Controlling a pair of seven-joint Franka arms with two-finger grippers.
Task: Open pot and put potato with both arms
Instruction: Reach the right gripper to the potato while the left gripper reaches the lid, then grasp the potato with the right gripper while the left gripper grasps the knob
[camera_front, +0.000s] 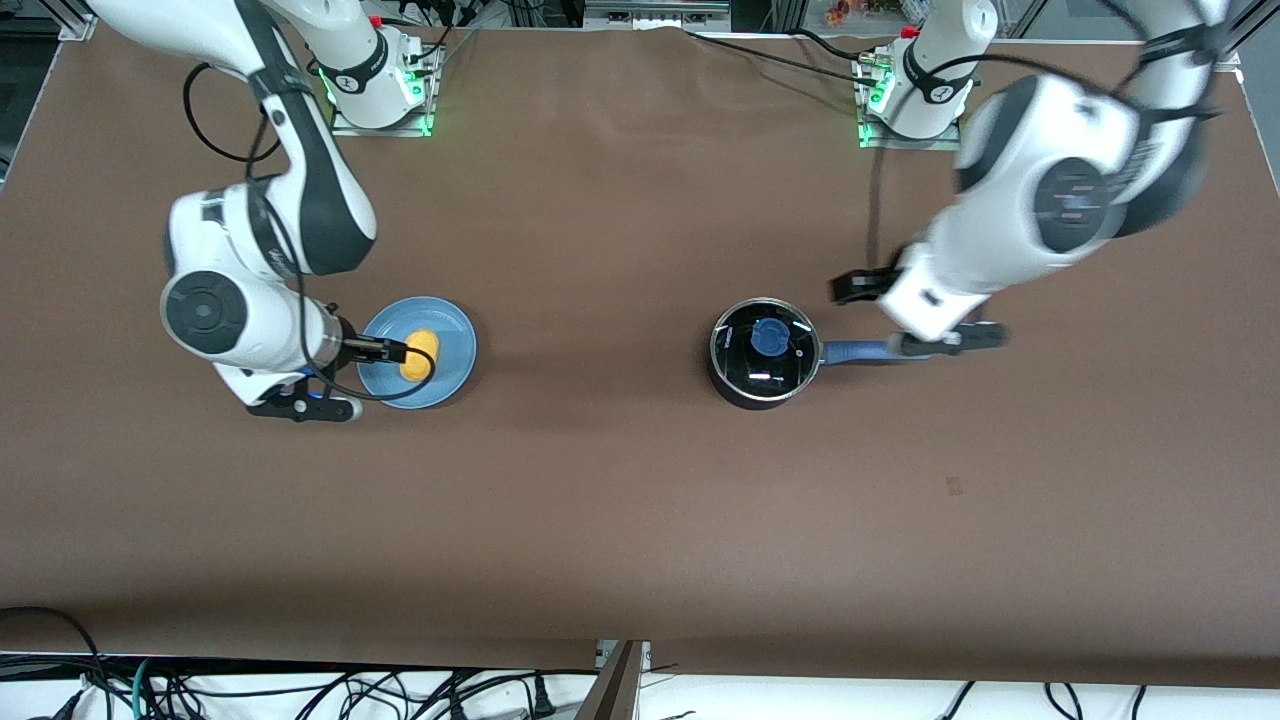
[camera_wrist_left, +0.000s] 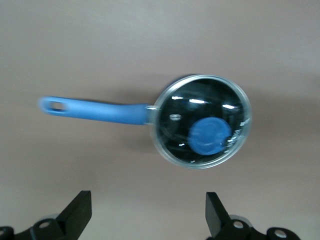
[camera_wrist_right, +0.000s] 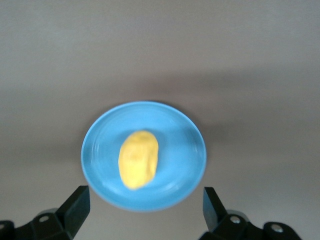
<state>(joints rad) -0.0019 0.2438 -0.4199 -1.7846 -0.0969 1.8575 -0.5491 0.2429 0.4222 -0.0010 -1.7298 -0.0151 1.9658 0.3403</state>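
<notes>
The glass lid has to come off to open the black pot for the potato. My left gripper will next lift the lid by its blue knob.
The black pot stands mid-table with its glass lid on, blue knob up. Its blue handle points toward the left arm's end. My left gripper hangs open and empty above where the handle joins the pot. In the left wrist view the fingers stand wide apart, short of the pot. The yellow potato lies on a light-blue plate. My right gripper is open and empty over the plate's edge. In the right wrist view it is wide open just short of the potato.
The brown table carries only the pot and the plate. Both arm bases stand along the edge farthest from the front camera. Cables hang below the table's near edge.
</notes>
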